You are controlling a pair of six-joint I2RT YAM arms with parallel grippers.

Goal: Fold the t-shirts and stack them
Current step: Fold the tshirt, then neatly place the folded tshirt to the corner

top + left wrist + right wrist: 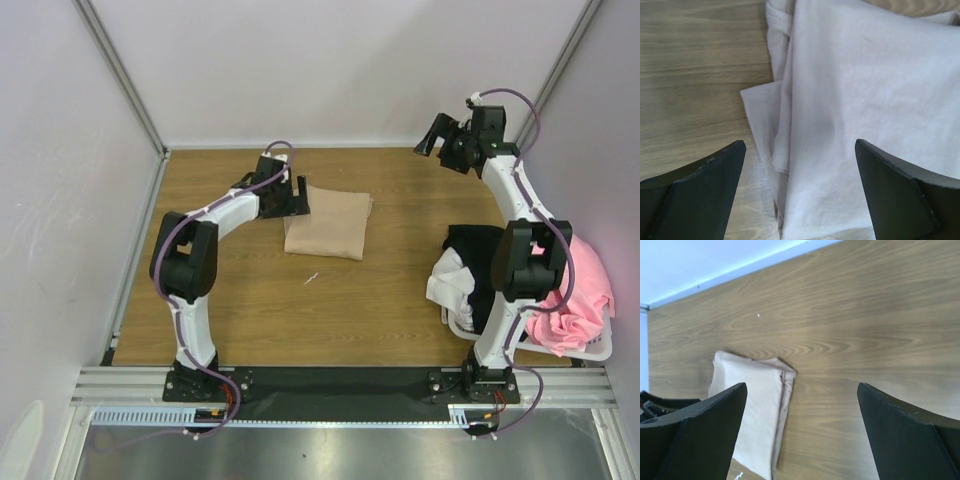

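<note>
My left gripper's fingers are above the cloth, which isn't dented, so it isn't time to close yet. My left gripper needs to go down first and then close on the shirt's edge point(786, 159).
A folded tan t-shirt point(330, 223) lies flat on the wooden table, a little back of its middle. My left gripper point(298, 197) sits at the shirt's left edge, open, with the pale cloth point(850, 100) lying on the table between its fingers and nothing gripped. My right gripper point(440, 140) hangs high over the table's back right, open and empty; its view looks down on the tan t-shirt point(752, 405) from afar. Black point(478, 262), white point(452, 280) and pink point(572, 300) t-shirts are heaped in the basket at the right.
The white laundry basket point(598, 348) stands at the table's near right corner, beside the right arm's base. A small white scrap point(311, 277) lies on the wood in front of the tan shirt. White walls close in the table's left, back and right.
</note>
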